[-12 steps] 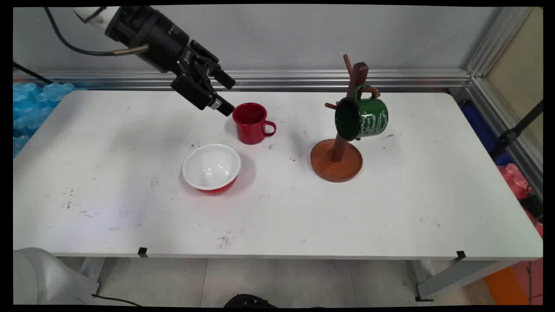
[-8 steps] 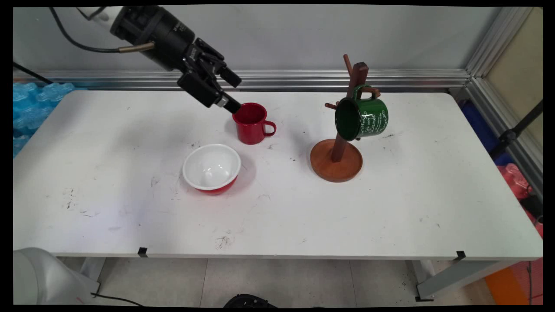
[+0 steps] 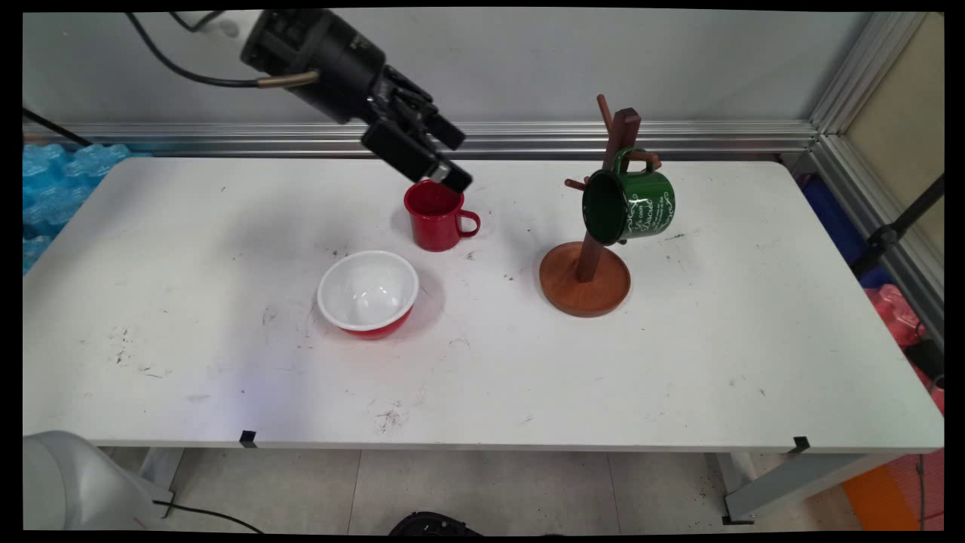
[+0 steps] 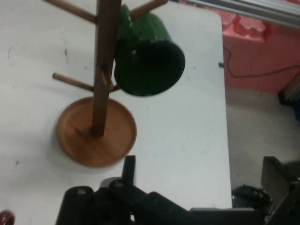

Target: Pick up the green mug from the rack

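Note:
I will grab the green mug by its rim (image 3: 604, 228) next. Then the green mug's handle (image 3: 631, 155) stays free to slip off the peg.
My black gripper (image 3: 457, 160) hangs open and empty just above the far rim of a red mug (image 3: 436, 219), which stands upright with its handle to the right. In the hand view the open gripper (image 4: 201, 173) points at a wooden mug tree (image 4: 96, 136) with a green mug (image 4: 150, 61) hung on one peg; a sliver of the red mug (image 4: 4, 218) shows at the bottom left corner. In the main view the mug tree (image 3: 584, 279) and green mug (image 3: 629, 205) stand to the right of the red mug. A red bowl (image 3: 368, 292) with a white inside sits in front of it.
The white table (image 3: 528, 377) has an aluminium rail (image 3: 678, 136) along the wall behind it. Blue wrapping (image 3: 53, 181) lies off the table's left end, and red and pink things (image 3: 901, 317) lie beyond its right edge.
The gripper has moved right and slightly up, from beside the red mug's left rim to above its far rim. Its fingers stay open. Nothing on the table has moved.

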Robot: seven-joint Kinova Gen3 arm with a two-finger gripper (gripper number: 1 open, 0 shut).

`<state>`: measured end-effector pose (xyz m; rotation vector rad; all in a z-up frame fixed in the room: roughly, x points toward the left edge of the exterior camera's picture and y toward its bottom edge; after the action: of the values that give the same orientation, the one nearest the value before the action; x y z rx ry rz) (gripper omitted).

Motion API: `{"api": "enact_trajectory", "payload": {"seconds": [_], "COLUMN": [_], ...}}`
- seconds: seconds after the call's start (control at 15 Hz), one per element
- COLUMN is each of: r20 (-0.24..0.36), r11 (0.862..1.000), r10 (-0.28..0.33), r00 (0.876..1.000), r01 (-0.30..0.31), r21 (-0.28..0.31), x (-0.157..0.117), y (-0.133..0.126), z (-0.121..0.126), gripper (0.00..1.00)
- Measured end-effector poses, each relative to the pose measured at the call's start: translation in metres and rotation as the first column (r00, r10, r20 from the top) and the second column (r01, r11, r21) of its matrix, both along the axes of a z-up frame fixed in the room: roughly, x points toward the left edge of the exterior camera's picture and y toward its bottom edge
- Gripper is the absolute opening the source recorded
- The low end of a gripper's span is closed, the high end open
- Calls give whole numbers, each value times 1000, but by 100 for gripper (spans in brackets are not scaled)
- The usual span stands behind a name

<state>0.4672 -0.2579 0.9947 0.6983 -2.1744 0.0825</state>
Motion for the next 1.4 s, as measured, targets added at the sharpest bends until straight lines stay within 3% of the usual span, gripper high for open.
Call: {"api": "enact_trajectory", "payload": {"seconds": [0.87,1.4], "r20": [-86,-136], "r11": [997,990], "r10": [65,124], "r00": [994,983], "r01": [-62,-114], "r21": [38,83], "x": [-63,-104], "y": [-16,-21], "z": [-20,-42], "gripper": [100,100]}}
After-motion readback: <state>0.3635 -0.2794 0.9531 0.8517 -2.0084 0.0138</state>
